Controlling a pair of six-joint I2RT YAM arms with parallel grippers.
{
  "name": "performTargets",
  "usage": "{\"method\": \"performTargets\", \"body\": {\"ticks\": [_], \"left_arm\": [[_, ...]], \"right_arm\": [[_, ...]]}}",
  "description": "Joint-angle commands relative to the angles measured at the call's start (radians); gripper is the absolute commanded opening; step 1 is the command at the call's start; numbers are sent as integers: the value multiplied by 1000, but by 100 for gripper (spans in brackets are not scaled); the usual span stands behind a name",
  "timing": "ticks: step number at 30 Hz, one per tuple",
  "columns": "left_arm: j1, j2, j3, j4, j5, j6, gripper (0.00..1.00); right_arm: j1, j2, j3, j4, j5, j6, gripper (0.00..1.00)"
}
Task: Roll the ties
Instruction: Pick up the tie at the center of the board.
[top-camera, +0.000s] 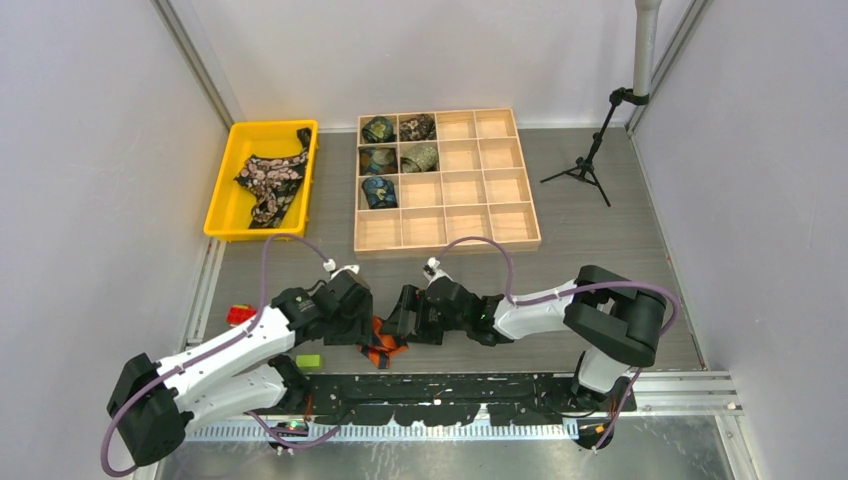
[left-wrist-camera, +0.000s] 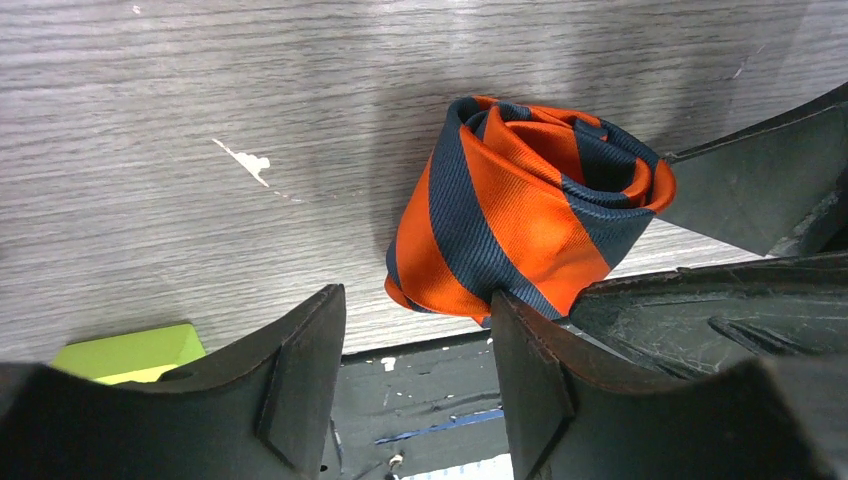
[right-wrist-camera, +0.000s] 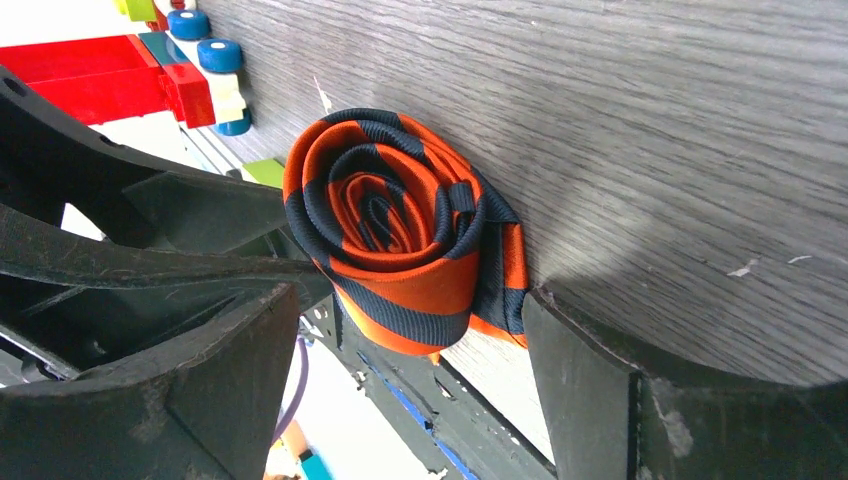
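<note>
My right gripper should next grab the striped tie roll (top-camera: 383, 344) (right-wrist-camera: 398, 247) across its layers at the spiral end, so it can put it into the grid tray still rolled.
The orange-and-black striped tie (top-camera: 383, 347) is wound into a roll and lies on the table by the front edge, between my two grippers. In the left wrist view the roll (left-wrist-camera: 520, 215) sits just past my right fingertip (left-wrist-camera: 515, 330) and touches it. My left gripper (left-wrist-camera: 415, 300) is open with nothing between the jaws. In the right wrist view the roll (right-wrist-camera: 400, 240) shows its spiral end, at the tips of my open right gripper (right-wrist-camera: 410, 300). It touches the right-hand finger (right-wrist-camera: 580, 370). The black flowered tie (top-camera: 270, 180) lies unrolled in the yellow bin (top-camera: 225, 225).
A wooden grid tray (top-camera: 447, 245) at the back holds several small rolled ties (top-camera: 420, 157) in its left compartments. A camera tripod (top-camera: 585, 165) stands back right. A green block (top-camera: 309, 361) and a red block (top-camera: 238, 315) lie near the left arm. Toy blocks (right-wrist-camera: 190, 70) show beyond the roll.
</note>
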Motion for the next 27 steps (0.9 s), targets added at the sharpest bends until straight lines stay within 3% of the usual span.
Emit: {"method": "performTargets", "body": {"ticks": [1,6,18,27], "left_arm": [[4,-25,-33,62,16,-32,57],[5,-23,-42,72,11,-43,57],[5,-17,-70,85,10,-60,57],[5,-16,-78,93,16,-72,56]], "right_arm": [[13,25,-17,-20,12,9,87],[19,64,-3,7,1,10,84],[21,126,15,74,-23,25,65],[25,159,40,103,-44,44,39]]}}
